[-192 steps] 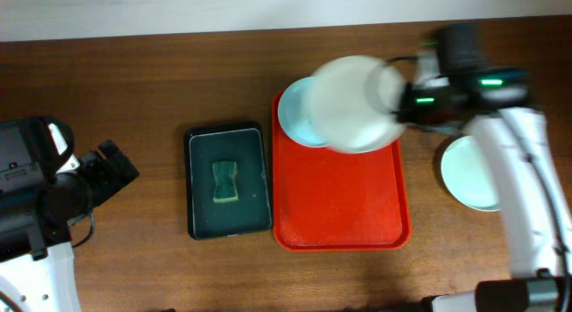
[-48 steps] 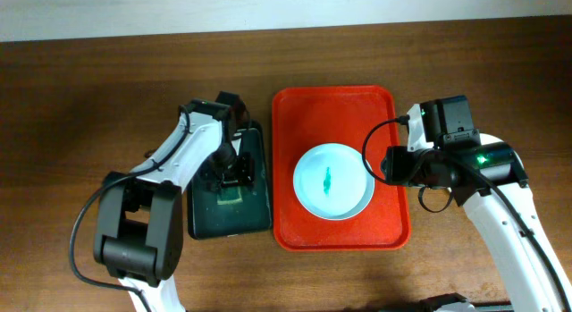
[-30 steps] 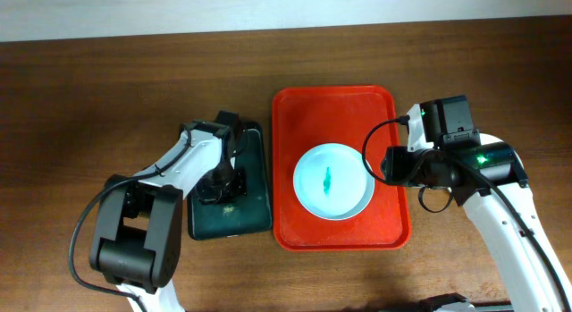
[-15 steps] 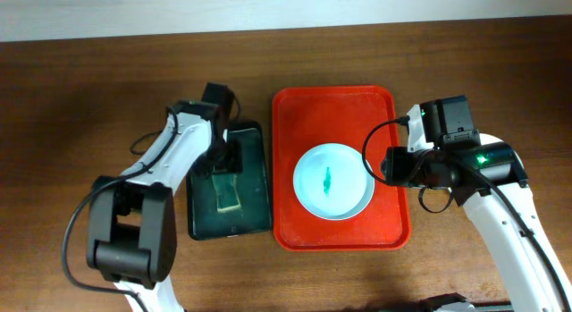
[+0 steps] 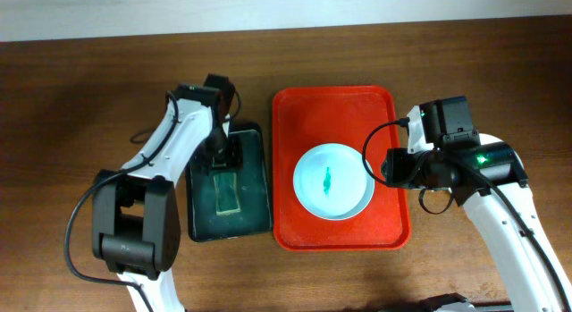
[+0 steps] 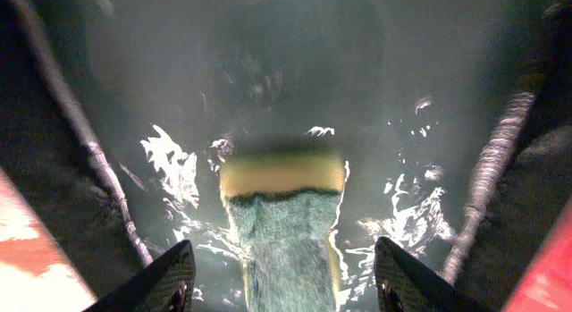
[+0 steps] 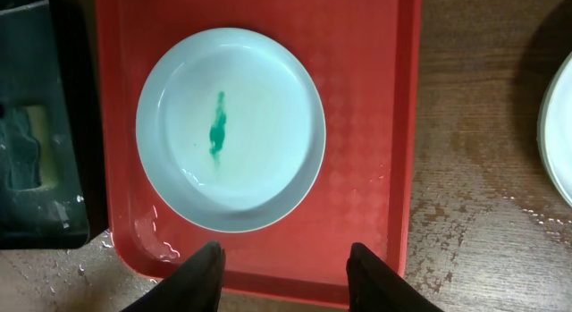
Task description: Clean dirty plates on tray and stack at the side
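The left gripper grips the sponge across its middle (image 5: 227,193) (image 6: 288,251) from the green side next, so the sponge's yellow side stays free for cleaning.
One pale mint-blue plate (image 5: 332,181) with a green smear lies in the middle of the red tray (image 5: 340,106). It also shows in the right wrist view (image 7: 259,124). My right gripper (image 7: 284,251) is open and empty, above the tray's right rim beside the plate. A second plate (image 7: 559,133) shows only as an edge on the table right of the tray. My left gripper (image 6: 284,249) is open over the black tray (image 6: 268,62), its fingers either side of the yellow-green sponge (image 6: 286,214) without holding it.
The black tray (image 5: 255,214) holds water and the sponge (image 5: 227,192), just left of the red tray. My right arm (image 5: 465,160) covers the table right of the red tray. The table's far edge meets a white wall.
My left gripper has moved toward the far end of the black tray, uncovering the sponge in the overhead view. The right arm has set the plate down in the red tray.
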Controlling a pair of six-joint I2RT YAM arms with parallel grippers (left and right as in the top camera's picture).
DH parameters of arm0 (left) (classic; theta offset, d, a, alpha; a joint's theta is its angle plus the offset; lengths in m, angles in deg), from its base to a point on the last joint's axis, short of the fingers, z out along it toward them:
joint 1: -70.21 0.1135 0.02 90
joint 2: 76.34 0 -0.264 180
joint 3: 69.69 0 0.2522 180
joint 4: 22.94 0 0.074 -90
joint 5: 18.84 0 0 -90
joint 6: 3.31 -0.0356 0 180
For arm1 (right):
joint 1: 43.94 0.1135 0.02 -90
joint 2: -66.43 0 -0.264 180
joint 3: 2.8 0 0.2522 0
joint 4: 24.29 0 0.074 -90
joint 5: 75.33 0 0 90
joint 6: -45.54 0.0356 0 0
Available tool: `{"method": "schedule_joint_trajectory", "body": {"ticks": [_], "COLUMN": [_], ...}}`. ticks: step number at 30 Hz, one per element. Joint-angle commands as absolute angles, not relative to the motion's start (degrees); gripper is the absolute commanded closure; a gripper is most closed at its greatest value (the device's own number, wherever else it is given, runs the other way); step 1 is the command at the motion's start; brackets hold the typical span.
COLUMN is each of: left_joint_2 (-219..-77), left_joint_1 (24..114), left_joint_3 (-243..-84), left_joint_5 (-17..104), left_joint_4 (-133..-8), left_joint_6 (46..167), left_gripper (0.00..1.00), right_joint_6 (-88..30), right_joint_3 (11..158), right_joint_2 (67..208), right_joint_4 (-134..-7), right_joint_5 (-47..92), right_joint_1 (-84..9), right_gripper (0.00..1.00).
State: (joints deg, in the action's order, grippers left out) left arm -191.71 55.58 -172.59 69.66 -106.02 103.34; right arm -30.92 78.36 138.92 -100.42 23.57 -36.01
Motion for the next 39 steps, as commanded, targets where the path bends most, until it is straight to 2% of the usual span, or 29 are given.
{"method": "schedule_joint_trajectory", "body": {"ticks": [1, 5, 9, 13, 15, 23, 24, 25, 31, 36, 39], "left_joint_2": [-191.8, -191.8, -191.9, -191.9, -191.9, -191.8, -191.8, -191.8, -191.8, -191.8, -191.8], "left_joint_1": [55.6, 54.9, 52.9, 51.5, 51.5, 52.0, 52.0, 51.9, 51.7, 51.7, 51.6], "left_joint_3": [-174.9, -170.9, -162.1, -156.1, -156.1, -173.6, -176.7, -179.9, -190.8, -190.7, -190.7], "left_joint_5": [68.8, 68.5, 68.3, 68.4, 68.5, 72.1, 72.5, 72.5, 72.7, 72.7, 72.5], "left_joint_4": [-110.6, -110.4, -101.3, -94.6, -93.7, -108.9, -111.2, -113.5, -118.9, -118.5, -118.4], "left_joint_6": [102.9, 105.2, 105.5, 105.5, 105.5, 105.4, 104.9, 104.1, 103.7, 103.7, 103.8], "left_gripper": [0.36, 0.55, 0.61, 0.91, 1.00, 1.00, 1.00, 1.00, 1.00, 1.00, 1.00], "right_joint_6": [-30.9, -30.9, -30.9, -30.9, -30.9, -25.9, -25.9, -25.9, -26.3, -42.0, -42.8], "right_joint_3": [78.9, 78.9, 78.9, 78.9, 78.9, 78.9, 78.9, 78.9, 78.9, 78.9, 78.7], "right_joint_2": [139.1, 139.1, 139.1, 139.1, 139.1, 145.2, 147.0, 148.6, 155.7, 163.3, 167.6], "right_joint_4": [-100.4, -100.4, -100.4, -100.4, -100.4, -100.4, -100.2, -99.7, -96.7, -95.7, -95.4], "right_joint_5": [23.0, 23.0, 23.0, 22.4, 20.3, 16.8, 18.0, 19.8, 26.7, 42.2, 41.6], "right_joint_1": [-35.8, -35.8, -35.8, -35.8, -35.8, -35.8, -35.8, -35.8, -41.0, -46.1, -46.1], "right_gripper": [0.54, 0.53, 0.53, 0.52, 0.49, 0.50, 0.51, 0.56, 0.56, 0.57, 0.57]}}
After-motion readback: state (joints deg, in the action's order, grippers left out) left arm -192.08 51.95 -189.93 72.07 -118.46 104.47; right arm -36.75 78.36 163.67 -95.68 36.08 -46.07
